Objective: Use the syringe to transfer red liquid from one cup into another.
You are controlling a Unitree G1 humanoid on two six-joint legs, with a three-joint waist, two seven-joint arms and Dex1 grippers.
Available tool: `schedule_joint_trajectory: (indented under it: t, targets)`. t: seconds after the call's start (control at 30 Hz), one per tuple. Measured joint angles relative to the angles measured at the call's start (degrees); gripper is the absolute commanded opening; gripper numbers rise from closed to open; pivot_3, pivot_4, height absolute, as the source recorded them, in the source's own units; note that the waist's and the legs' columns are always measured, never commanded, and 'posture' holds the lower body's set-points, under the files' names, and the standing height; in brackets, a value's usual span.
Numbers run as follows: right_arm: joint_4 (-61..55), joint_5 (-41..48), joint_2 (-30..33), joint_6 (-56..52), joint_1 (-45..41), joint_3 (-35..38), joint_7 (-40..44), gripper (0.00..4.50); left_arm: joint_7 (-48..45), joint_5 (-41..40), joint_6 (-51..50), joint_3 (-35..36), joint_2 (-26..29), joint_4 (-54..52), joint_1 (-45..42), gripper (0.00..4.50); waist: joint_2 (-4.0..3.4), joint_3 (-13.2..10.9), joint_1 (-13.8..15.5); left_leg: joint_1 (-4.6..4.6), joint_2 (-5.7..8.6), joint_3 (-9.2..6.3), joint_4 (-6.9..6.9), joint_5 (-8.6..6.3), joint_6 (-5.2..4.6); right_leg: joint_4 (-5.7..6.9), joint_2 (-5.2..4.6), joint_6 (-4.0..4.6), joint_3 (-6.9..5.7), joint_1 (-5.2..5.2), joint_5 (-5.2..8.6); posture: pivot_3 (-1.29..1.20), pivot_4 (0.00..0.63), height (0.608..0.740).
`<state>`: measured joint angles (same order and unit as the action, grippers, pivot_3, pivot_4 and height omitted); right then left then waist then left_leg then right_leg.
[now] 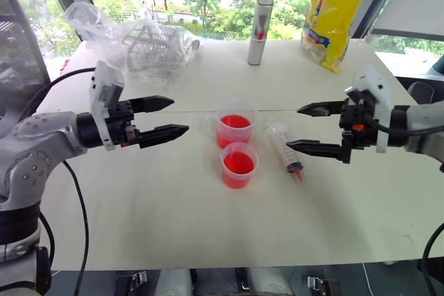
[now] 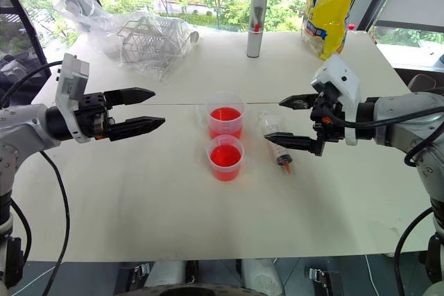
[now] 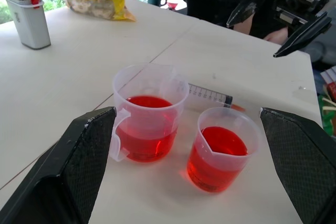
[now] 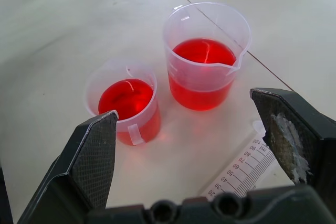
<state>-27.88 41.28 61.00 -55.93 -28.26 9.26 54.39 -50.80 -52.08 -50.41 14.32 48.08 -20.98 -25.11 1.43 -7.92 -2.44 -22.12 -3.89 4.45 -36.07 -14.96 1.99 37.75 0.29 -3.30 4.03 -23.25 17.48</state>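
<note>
Next, my right gripper grabs the syringe by the middle of its body, since the syringe tapers to a thin orange tip.
Two clear plastic cups stand mid-table, both holding red liquid. The larger cup is behind the smaller cup. The syringe lies flat on the table just right of the cups, its orange tip toward the front edge. My left gripper hovers open to the left of the cups, pointing at them, nothing between its fingers. My right gripper hovers open above and right of the syringe, empty. In the right wrist view the syringe's printed barrel lies beside the larger cup.
At the back of the white table stand a grey upright cylinder with a red mark and a yellow bag. A clear plastic bag over a wire rack lies back left.
</note>
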Motion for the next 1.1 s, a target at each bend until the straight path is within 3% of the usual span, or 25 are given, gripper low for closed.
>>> schedule_joint_trajectory:
  t: [1.1]
  targets:
    - [2.63, -1.37, 1.17, -2.97, -2.20, -2.16, -3.42, 4.42, 1.13, -1.59, 0.14, -1.75, -1.30, 1.63, -2.76, 4.50, 0.00, 0.00, -0.08, 0.01, 0.01, 0.01, -0.01, 0.00, 0.00, 0.00, 0.00, 0.00, 0.01, 0.01, 0.00, 0.00, 0.150, 0.740]
